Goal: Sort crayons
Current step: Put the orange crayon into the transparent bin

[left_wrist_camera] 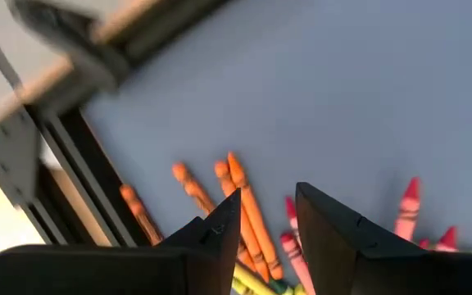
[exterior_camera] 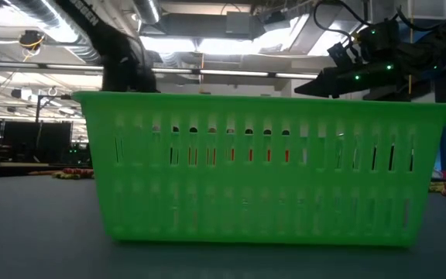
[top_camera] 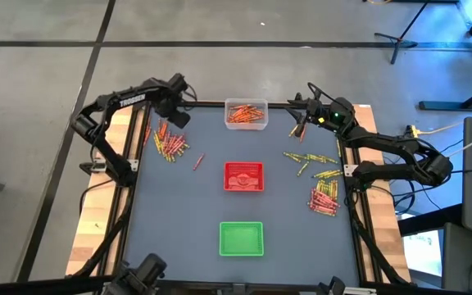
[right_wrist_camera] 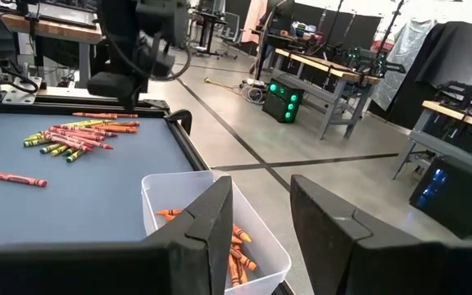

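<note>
The left gripper grabs an orange crayon by its paper-wrapped body (left_wrist_camera: 255, 215) next, for sorting.
The crayons lie in loose heaps on the grey table: a mixed heap (top_camera: 169, 143) at the far left, one red crayon (top_camera: 198, 161) beside it, and olive and red heaps (top_camera: 322, 192) on the right. My left gripper (left_wrist_camera: 267, 195) hangs open over the left heap, pointing steeply down, with orange crayons (left_wrist_camera: 248, 209) and red crayons (left_wrist_camera: 408, 205) on the table below it. My right gripper (right_wrist_camera: 259, 187) is level at the far right, open and holding nothing, pointing toward the clear tray (right_wrist_camera: 150, 184), which holds orange crayons (right_wrist_camera: 238, 246).
The clear tray (top_camera: 246, 114) sits at the far edge in the middle, a red tray (top_camera: 243, 176) at the table's centre, and a green tray (top_camera: 242, 238) near the front, where it fills the low view (exterior_camera: 262, 167). Bare table lies between the trays and the heaps.
</note>
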Controlling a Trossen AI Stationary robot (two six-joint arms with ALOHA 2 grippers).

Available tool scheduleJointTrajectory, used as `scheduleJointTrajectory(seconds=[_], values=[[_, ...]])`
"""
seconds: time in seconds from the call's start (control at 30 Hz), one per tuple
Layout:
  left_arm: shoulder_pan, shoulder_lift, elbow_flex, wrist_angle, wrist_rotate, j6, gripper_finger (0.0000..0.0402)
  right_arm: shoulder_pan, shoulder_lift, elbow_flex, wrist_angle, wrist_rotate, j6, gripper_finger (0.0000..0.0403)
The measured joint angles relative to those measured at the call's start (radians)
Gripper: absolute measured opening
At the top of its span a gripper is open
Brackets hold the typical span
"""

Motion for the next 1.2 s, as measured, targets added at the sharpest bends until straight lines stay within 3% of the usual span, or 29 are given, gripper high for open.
scheduleJointTrajectory(seconds=[0.5, 1.2], values=[[0.057, 0.000, -0.184, 0.135, 0.076, -0.074, 0.0103, 0.000, 0.000, 0.000, 0.015, 0.000, 0.000, 0.0124], [0.064, 0.069, -0.177, 0.200, 0.074, -0.030, 0.0103, 0.000, 0.000, 0.000, 0.021, 0.000, 0.000, 0.0124]])
